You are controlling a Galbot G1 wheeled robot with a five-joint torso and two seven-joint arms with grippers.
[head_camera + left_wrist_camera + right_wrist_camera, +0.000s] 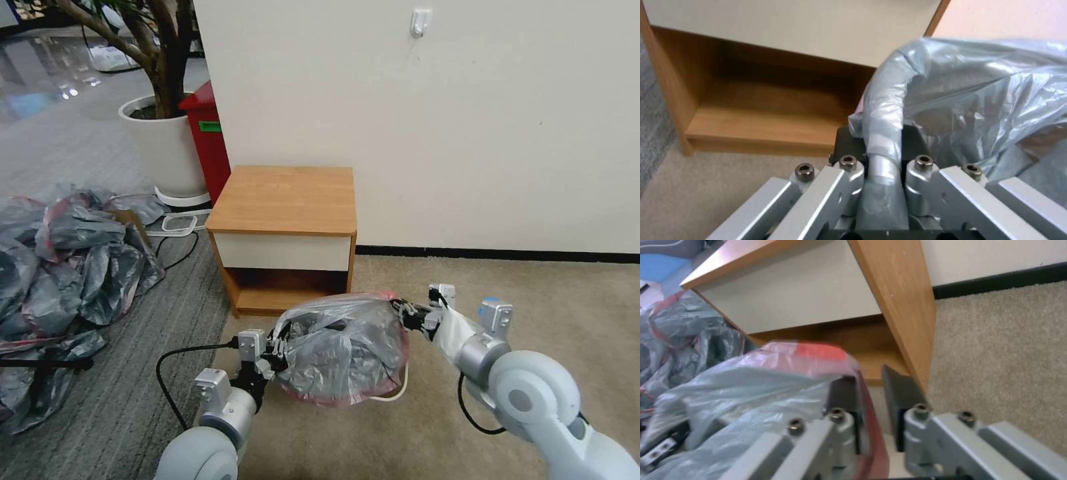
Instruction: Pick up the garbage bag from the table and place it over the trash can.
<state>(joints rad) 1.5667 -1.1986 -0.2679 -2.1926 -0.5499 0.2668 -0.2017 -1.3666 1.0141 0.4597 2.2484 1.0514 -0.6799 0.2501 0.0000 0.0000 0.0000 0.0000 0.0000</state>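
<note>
The robot's right gripper should next fit the bag over the trash can (393, 397), so it should grab the garbage bag by its pink rim (404, 345).
The garbage bag (343, 350), grey and shiny with a pinkish-red band, is stretched between my two grippers on the floor in front of the table (287, 197). It drapes over the trash can, of which a curve of cream rim (403, 381) shows below the bag's right side. My left gripper (277, 350) is shut on a bunched fold of the bag (882, 110), seen close in the left wrist view (880, 146). My right gripper (403, 310) is at the bag's far right edge. In the right wrist view (871, 396) its fingers stand apart, with the red band (818, 351) lying against one finger.
A big heap of grey-and-pink bags (60, 267) lies on the floor at the left. Behind the table stand a red bin (210, 133) and a white planter (163, 147). A black cable (163, 373) loops by my left arm. Open beige carpet (533, 287) lies to the right.
</note>
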